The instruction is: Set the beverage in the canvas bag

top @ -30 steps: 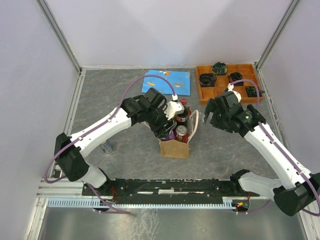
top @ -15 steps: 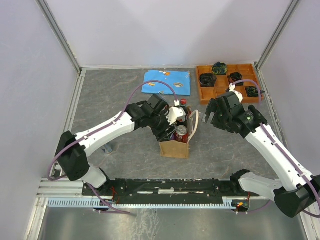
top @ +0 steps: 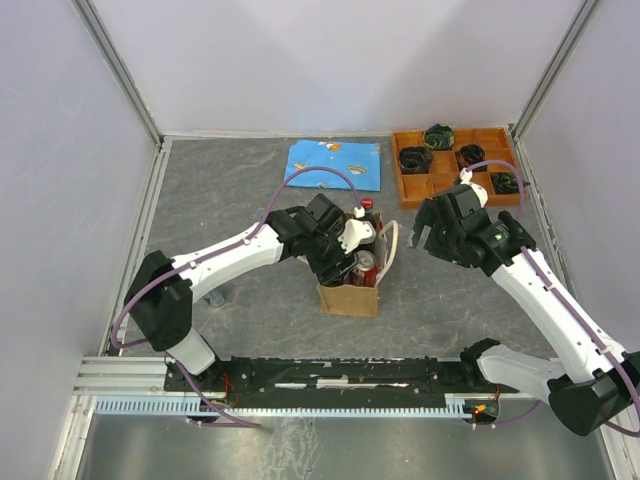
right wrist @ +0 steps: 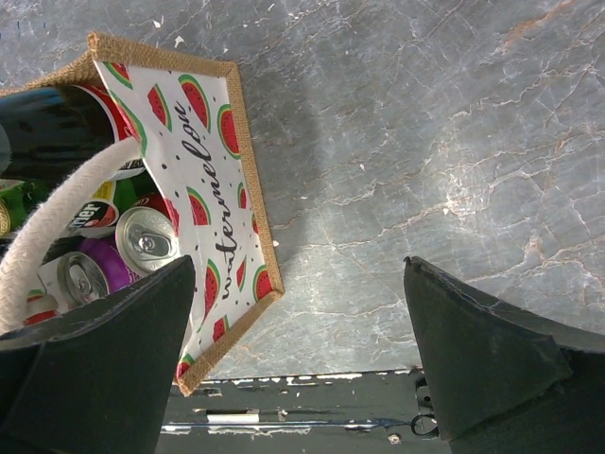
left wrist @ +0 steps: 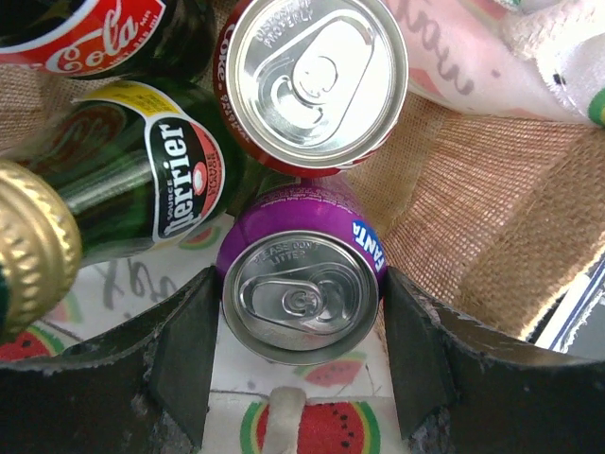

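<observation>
The purple Fanta can is inside the bag and would end in the free space beside the red cola can, so I should open my left gripper now.
The canvas bag (top: 348, 298) stands upright mid-table, tan burlap with a white watermelon print, and also shows in the right wrist view (right wrist: 203, 189). My left gripper (top: 350, 262) reaches down into it, its jaws closed against both sides of a purple Fanta can (left wrist: 301, 293). The can sits upright inside the bag beside a red cola can (left wrist: 317, 80), a green Perrier bottle (left wrist: 142, 170) and a Coca-Cola bottle (left wrist: 95, 33). My right gripper (top: 425, 228) hangs open and empty above the table, right of the bag.
An orange compartment tray (top: 497, 134) holding dark coiled items stands at the back right. A blue patterned cloth (top: 333, 163) lies behind the bag. The bag's white rope handle (top: 392, 245) loops out on its right side.
My left gripper has moved right and down into the bag's mouth with the purple can. The right arm has stayed nearly still.
</observation>
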Robot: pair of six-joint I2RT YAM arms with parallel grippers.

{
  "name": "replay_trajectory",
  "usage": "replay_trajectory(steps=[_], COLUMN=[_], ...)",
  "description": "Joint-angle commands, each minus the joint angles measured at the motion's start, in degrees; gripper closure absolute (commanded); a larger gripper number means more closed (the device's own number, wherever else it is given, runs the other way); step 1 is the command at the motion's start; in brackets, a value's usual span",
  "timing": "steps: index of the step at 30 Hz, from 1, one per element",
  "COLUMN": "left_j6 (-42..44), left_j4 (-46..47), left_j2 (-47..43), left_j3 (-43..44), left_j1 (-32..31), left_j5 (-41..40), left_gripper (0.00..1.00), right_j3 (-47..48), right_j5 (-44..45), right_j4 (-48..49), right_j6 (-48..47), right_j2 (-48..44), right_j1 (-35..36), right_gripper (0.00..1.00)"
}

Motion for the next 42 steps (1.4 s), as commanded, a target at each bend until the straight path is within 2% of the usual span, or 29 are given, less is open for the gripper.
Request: replay_trajectory(steps=[1, 5, 6, 8, 10, 13, 22, 27, 29, 31, 35, 39, 42], left_j6=[1.2, 1.4, 1.4, 1.1, 1.1, 0.9, 0.3, 1.4, 0.7, 0.3, 3.2, 8.7, 13.1], left_j4=[2.9, 2.1, 1.8, 1.1, 0.5, -0.8, -3.5, -2.7, -2.4, -4.9, -17.7, -30.3, -35.4], left_j2=[0.2, 0.3, 0.2, -0.2, -1.4, -3.7, -11.0, -19.0, -23.4, -25.4, -23.3, -19.4, -18.3], left_j3=[-0.7, -1.3, -1.3, -1.3, -1.4, -1.2, 3.3, 6.0, 6.2, 6.8, 11.3, 14.2, 13.3], left_j1=[-1.0, -1.4, -1.4, -1.5, -1.4, -1.5, -1.3, 0.2, 4.2, 12.6, 26.9, 33.5, 38.1], left_j5=[-1.3, -2.1, -2.2, -2.5, -2.6, -2.8, -3.3, -4.8, -5.5, -4.5, -1.4, -3.9, -4.7], left_gripper=[0.97, 0.97, 0.87, 0.60, 0.20, 0.02, 0.01, 0.01, 0.01, 0.01, 0.01, 0.01, 0.01], right_j3=[0.6, 0.3, 0.2, 0.1, 0.1, -0.1, -0.4, -0.5, -0.7, -1.0, -1.2, -1.3, -1.1], right_j5=[1.8, 2.1, 2.1, 2.1, 2.1, 1.7, 0.4, 0.1, -0.1, -0.3, -0.9, -2.2, -3.2], right_j4=[-0.6, -1.0, -1.1, -1.1, -1.1, -0.8, 0.1, 0.4, 0.7, 1.2, 2.4, 3.8, 4.7], right_j6=[-0.6, -0.6, -0.6, -0.6, -0.6, -0.5, -0.4, -0.3, -0.1, 0.0, 0.0, -0.4, -0.8], right_j2=[-1.7, -2.2, -2.4, -2.5, -2.5, -2.4, -1.8, -1.6, -1.5, -1.3, -0.7, 0.9, 2.0], right_j1=[-0.5, -0.6, -0.6, -0.6, -0.7, -0.6, -0.7, -0.7, -0.7, -0.7, -0.6, -0.7, -0.7], right_gripper=[0.01, 0.01, 0.01, 0.01, 0.01, 0.01, 0.01, 0.01, 0.01, 0.01, 0.01, 0.01, 0.01])
